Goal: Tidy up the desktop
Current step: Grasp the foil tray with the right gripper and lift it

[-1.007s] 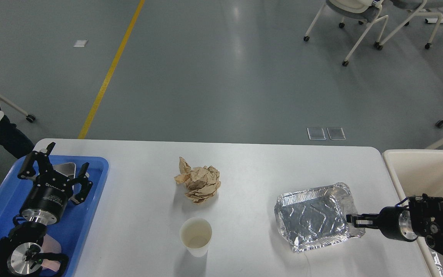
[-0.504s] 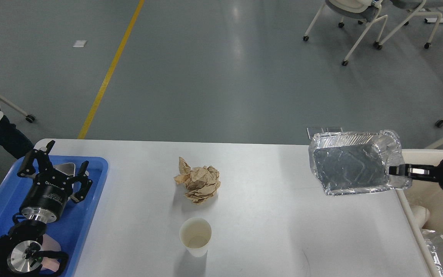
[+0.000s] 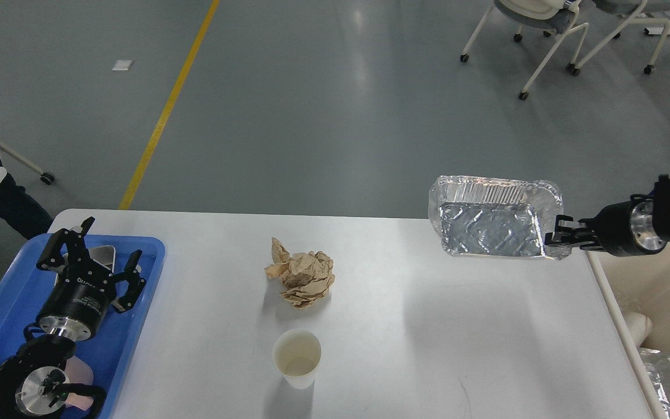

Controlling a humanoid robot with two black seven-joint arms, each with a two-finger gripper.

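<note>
My left gripper grabs the white paper cup by its rim (image 3: 297, 332) next, to tidy the cup into the foil tray (image 3: 486, 220).
The white desktop (image 3: 428, 337) holds a crumpled brown paper ball (image 3: 301, 279) in the middle and a white paper cup (image 3: 296, 358) upright in front of it. My right gripper (image 3: 557, 240) is shut on the right rim of a silver foil tray (image 3: 493, 224) and holds it tilted in the air above the desktop's far right corner. My left gripper (image 3: 97, 261) is open above the blue plastic tray (image 3: 3, 302) at the left, holding nothing.
A cream-white bin (image 3: 669, 302) stands off the desktop's right edge with another foil tray (image 3: 669, 378) inside. A flat silver thing (image 3: 102, 254) and a pink thing (image 3: 79, 372) lie in the blue tray. Wheeled chairs (image 3: 544, 29) stand on the floor at the far right.
My right gripper has lifted the foil tray off the desktop, up and toward the far right corner, and tilted it. My left gripper has shifted slightly right over the blue tray.
</note>
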